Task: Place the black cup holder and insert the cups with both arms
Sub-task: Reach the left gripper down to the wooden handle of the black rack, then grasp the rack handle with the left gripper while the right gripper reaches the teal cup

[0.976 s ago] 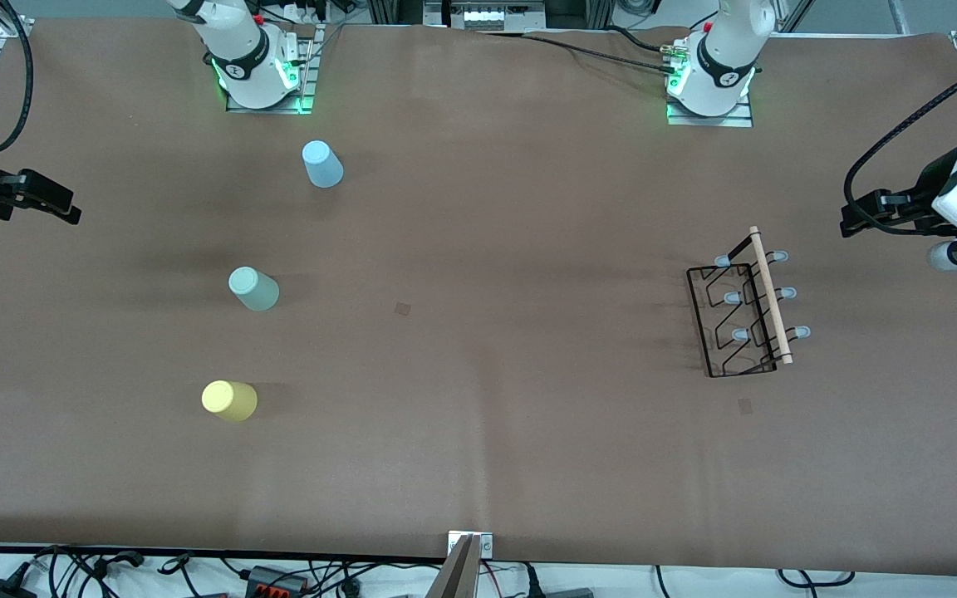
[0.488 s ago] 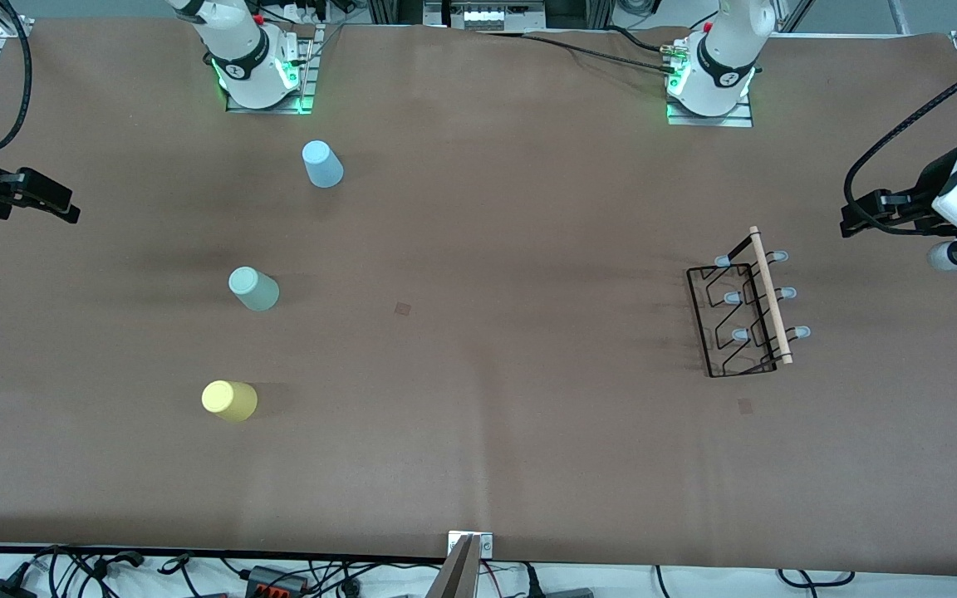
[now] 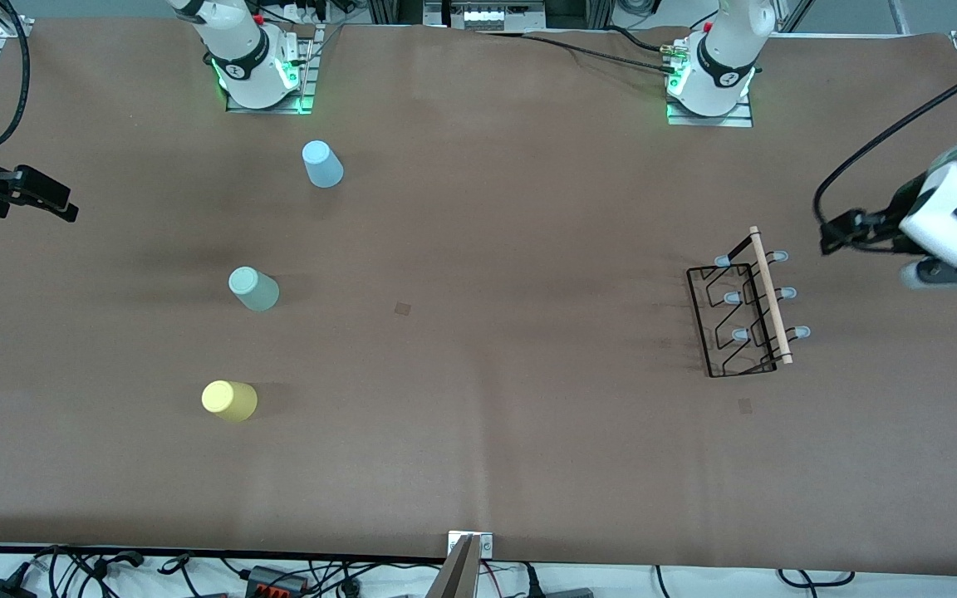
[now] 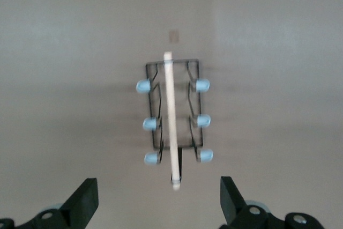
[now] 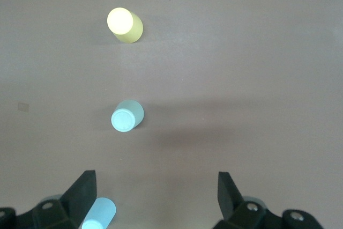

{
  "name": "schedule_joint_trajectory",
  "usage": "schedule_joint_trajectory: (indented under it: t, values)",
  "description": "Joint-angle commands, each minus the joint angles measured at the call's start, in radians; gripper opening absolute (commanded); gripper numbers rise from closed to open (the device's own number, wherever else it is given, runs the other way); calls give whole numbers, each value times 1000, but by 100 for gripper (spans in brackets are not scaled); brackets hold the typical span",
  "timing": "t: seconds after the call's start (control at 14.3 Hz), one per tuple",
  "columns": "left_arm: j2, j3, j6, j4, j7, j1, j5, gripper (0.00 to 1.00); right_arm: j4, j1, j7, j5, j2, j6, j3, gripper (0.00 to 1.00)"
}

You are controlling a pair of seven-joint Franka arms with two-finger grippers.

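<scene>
I should pick up the black cup holder by its wooden rod [image 3: 771, 295] [image 4: 171, 116] with my left gripper next, to place it for the cups.
The black cup holder [image 3: 746, 311] stands on the brown table toward the left arm's end, its wooden rod on top; it also shows in the left wrist view [image 4: 172, 116]. My left gripper [image 3: 836, 230] is open and empty, up in the air over the table beside the holder's end [image 4: 159, 199]. The light blue cup [image 3: 322, 164], mint green cup [image 3: 253, 289] and yellow cup [image 3: 229, 400] stand upside down toward the right arm's end. My right gripper [image 3: 59, 208] is open and empty, up over the table's edge [image 5: 156, 194]. The right wrist view shows the yellow [image 5: 125, 24], mint [image 5: 127, 117] and blue [image 5: 98, 214] cups.
Both arm bases [image 3: 258, 71] [image 3: 711, 83] stand along the table's farthest edge from the front camera. A small metal bracket [image 3: 468, 548] sits at the nearest edge. Cables lie off the table's nearest edge.
The left arm has moved toward the cup holder, its gripper now closer to the rod's end. The right gripper has drifted very slightly. Cups and holder have not moved.
</scene>
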Motion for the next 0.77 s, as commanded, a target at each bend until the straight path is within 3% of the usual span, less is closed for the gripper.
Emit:
schedule_joint_trajectory:
  t: [0.0,0.21,0.7]
  values:
    - [-7,-2,164,-151,6,9,-20,100,-8,-8,-15,5,-9,0,4,100]
    - [-34,-2,360,-340,6,11,-28,100,-8,-8,-15,6,-5,4,5,100]
    - [-54,-2,635,-613,3,11,-28,100,-8,7,-14,9,86,5,13,100]
